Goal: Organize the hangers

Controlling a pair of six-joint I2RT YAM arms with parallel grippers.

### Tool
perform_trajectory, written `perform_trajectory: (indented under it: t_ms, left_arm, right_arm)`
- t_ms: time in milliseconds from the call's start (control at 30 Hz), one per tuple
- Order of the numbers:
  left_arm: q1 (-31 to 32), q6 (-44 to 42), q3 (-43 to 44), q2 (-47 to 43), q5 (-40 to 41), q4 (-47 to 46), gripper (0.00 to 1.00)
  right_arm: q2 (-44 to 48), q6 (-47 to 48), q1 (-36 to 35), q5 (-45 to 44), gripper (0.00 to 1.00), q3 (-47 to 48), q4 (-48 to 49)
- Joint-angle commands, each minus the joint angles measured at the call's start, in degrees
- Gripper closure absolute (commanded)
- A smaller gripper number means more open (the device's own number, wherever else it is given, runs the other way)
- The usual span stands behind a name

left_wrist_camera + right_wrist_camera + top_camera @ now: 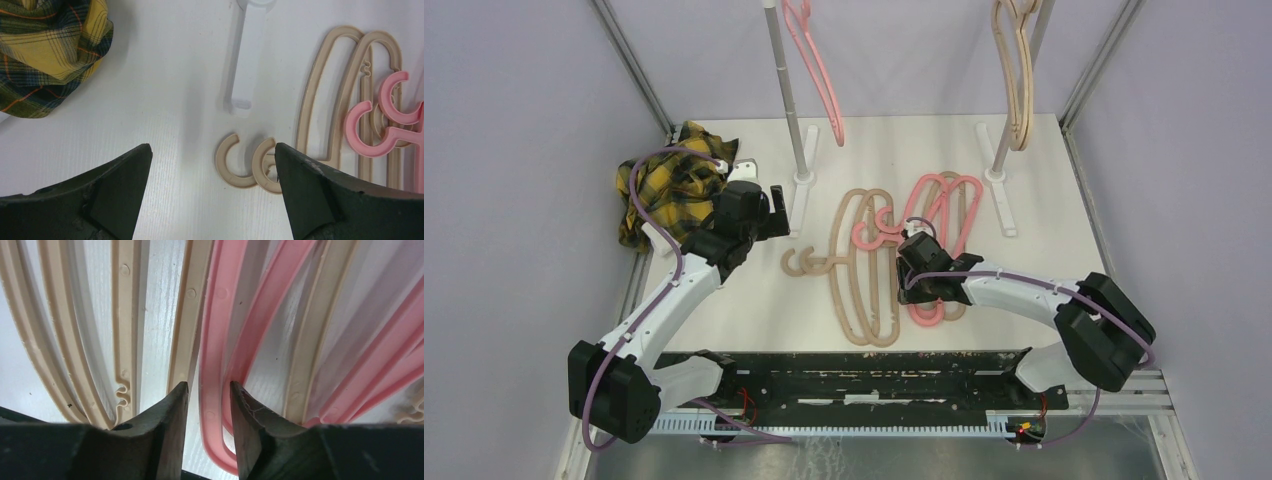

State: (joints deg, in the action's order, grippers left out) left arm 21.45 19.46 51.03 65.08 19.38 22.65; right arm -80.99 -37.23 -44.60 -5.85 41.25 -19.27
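The robot's right gripper should grab the pink hanger's bar near the curved end (910, 303) (211, 399), so that the hanger's hook stays free to hang on the rack.
At least three beige hangers (864, 270) and two or three pink hangers (944, 200) lie overlapped in the middle of the table. A pink hanger (819, 80) and beige hangers (1016, 80) hang from the rack above. My right gripper (914, 262) is down on the pile. In the right wrist view its jaws (209, 387) stand narrowly apart astride a pink hanger's bar (215, 330), with a sliver of table showing beside the bar. Beige bars (125, 315) lie to the left. My left gripper (212, 155) is wide open and empty above the table, left of the beige hooks (235, 165).
A yellow-black plaid cloth (669, 185) lies bunched at the table's left edge and also shows in the left wrist view (50, 50). Two rack posts stand on white feet (802, 180) behind the pile. Frame uprights and walls close in both sides.
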Motion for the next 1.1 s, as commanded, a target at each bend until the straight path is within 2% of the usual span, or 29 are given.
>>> perform_trajectory:
  t_ms: [0, 233, 400, 567, 667, 767, 967, 1067]
  left_arm:
    - [-0.3, -2.3, 1.3, -1.1, 0.8, -1.3, 0.01]
    - [-0.4, -2.6, 1.2, -1.1, 0.9, -1.3, 0.01]
    - [-0.3, -2.8, 1.1, -1.3, 1.0, -1.2, 0.01]
    - [-0.4, -2.8, 1.0, -1.4, 1.2, -1.2, 0.01]
    - [-0.3, -2.8, 1.1, -1.4, 1.2, -1.3, 0.01]
    - [-0.3, -2.8, 1.2, -1.4, 1.2, -1.2, 0.01]
    - [-0.4, -2.6, 1.6, -1.5, 1.2, -1.2, 0.01]
    - [-0.3, -2.3, 1.6, -1.5, 0.7, -1.3, 0.01]
  right_arm:
    - [-1.5, 1.7, 0.0, -2.4, 0.55, 3.0, 1.4]
    - [-3.2, 1.1, -0.1, -4.3, 0.55, 3.4, 1.7]
    - [-3.7, 0.7, -0.7, -8.5, 0.64, 2.5, 1.9]
    - [-2.0, 0.0, -1.5, -12.9, 0.8, 0.7, 2.2]
    - [1.4, 0.0, -1.7, -13.2, 0.91, 0.1, 1.7]
    - [7.3, 0.4, -1.6, -12.2, 0.98, 2.7, -3.1]
    - [22.0, 0.1, -1.5, -8.1, 0.99, 10.4, -12.3]
    - [25.0, -0.8, -0.7, -4.3, 0.99, 13.1, -14.0]
